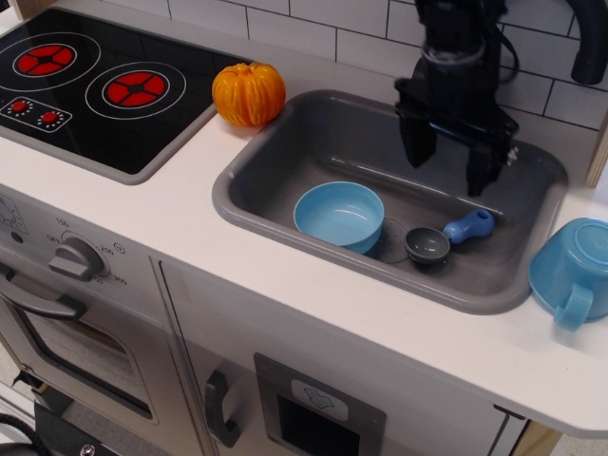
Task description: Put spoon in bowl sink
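The spoon's scoop is close to the bowl (pixel 339 216) and the sink's front side. My gripper should pick up the spoon by its light blue handle (pixel 470 226) next.
The spoon (pixel 446 237) lies on the floor of the grey sink (pixel 285 214), dark grey scoop to the left, light blue handle pointing up right. The light blue bowl (pixel 339 216) stands in the sink just left of the spoon, with nothing in it. My black gripper (pixel 448 166) hangs open over the sink's back right part, fingers pointing down, a little above and behind the spoon's handle. It holds nothing.
An orange toy pumpkin (pixel 249 93) sits on the counter by the sink's back left corner. A light blue cup with a loop handle (pixel 575 271) lies right of the sink. A black tap (pixel 584 38) stands behind the sink. A black hob (pixel 95 85) is at the left.
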Robot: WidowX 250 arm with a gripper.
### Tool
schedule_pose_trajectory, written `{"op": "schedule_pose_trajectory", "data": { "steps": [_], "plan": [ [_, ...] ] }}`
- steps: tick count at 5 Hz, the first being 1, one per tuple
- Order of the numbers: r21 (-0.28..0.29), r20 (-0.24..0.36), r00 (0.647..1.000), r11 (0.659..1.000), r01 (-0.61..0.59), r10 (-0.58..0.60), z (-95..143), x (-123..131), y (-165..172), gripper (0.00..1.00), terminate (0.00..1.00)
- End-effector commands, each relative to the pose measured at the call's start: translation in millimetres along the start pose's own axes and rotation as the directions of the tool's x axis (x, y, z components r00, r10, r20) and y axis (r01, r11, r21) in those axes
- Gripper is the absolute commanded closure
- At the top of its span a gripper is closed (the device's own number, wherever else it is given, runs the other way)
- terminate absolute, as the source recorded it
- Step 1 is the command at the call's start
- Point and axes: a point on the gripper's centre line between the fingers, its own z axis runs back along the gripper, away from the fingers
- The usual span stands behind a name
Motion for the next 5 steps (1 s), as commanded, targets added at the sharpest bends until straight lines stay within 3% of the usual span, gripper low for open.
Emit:
{"op": "schedule_pose_trajectory", "data": {
  "steps": [1,5],
  "plan": [
    [0.060,0.053,0.999,0.998,0.009,-0.012,-12,13,-15,0.00,0.00],
    [0.089,-0.005,0.999,0.995,0.042,-0.041,-46,7,-12,0.00,0.00]
  ]
}}
